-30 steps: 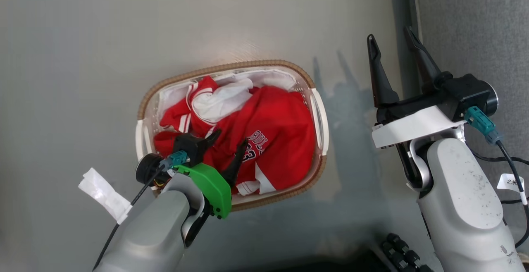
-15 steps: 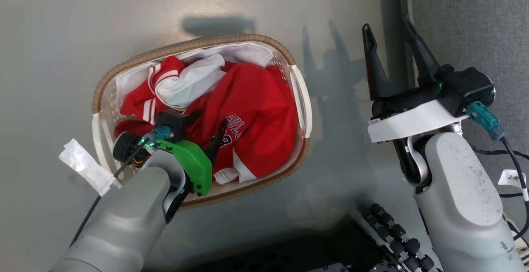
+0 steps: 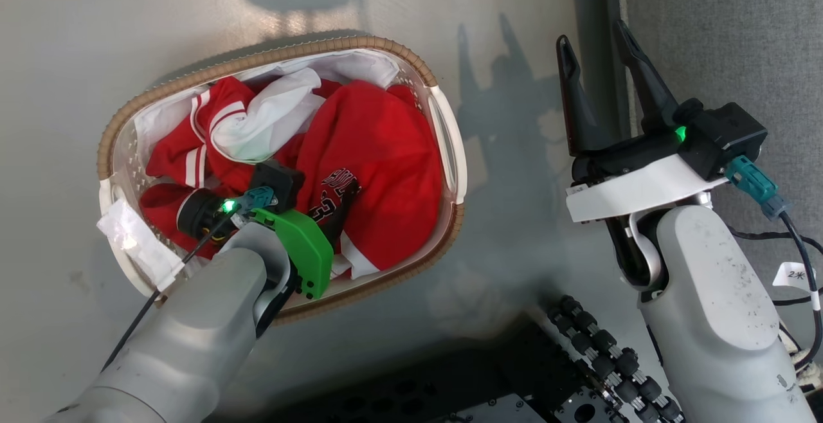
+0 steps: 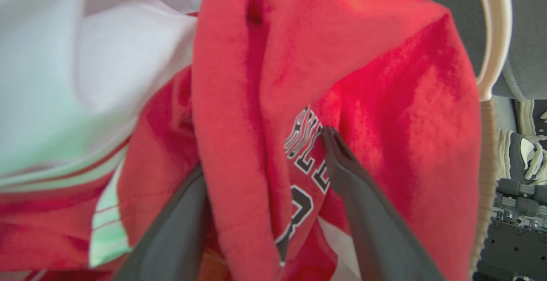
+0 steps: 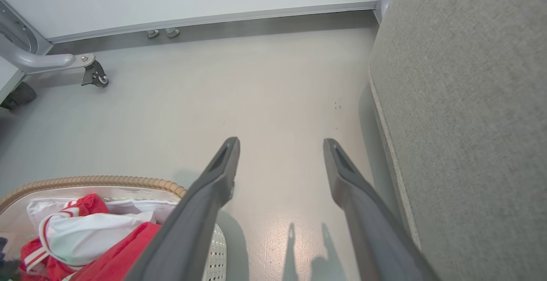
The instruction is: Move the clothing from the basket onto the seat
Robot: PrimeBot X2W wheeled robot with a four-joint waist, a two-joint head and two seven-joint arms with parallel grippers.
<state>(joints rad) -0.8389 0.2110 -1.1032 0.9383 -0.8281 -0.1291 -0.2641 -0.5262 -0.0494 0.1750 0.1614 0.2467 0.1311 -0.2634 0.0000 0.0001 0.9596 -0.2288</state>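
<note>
The lettered cloth (image 3: pixel 333 193) lies slack and spread in the basket, so I will pick up the red clothing by its raised fold (image 3: pixel 312 176) with my left gripper next.
The red clothing (image 3: pixel 379 134) with white trim lies bunched in the oval white basket (image 3: pixel 257 63) on the floor. My left gripper (image 3: pixel 321 195) is down inside the basket and open. In the left wrist view its fingers straddle a raised red fold of the clothing (image 4: pixel 384 80) beside the lettering; the left gripper (image 4: pixel 263 153) has its left fingertip tucked behind that fold. My right gripper (image 3: pixel 591 34) hangs open and empty over the floor, between the basket and the grey seat (image 3: pixel 720 24). The right wrist view shows the right gripper (image 5: pixel 281 142), the seat (image 5: pixel 470 101), the basket's rim (image 5: pixel 98 181) and the clothing (image 5: pixel 124 247).
The robot's dark base with roller wheels (image 3: pixel 598 359) sits at the bottom. A cart leg with a caster (image 5: pixel 96 74) stands near the far wall. Grey floor (image 5: pixel 277 80) lies between basket and seat. A white tag (image 3: pixel 128 236) hangs from the left arm's cable.
The head camera has moved, so the whole picture shifted left. The left gripper has sunk lower into the clothing, still open. The right gripper has moved down and a little sideways.
</note>
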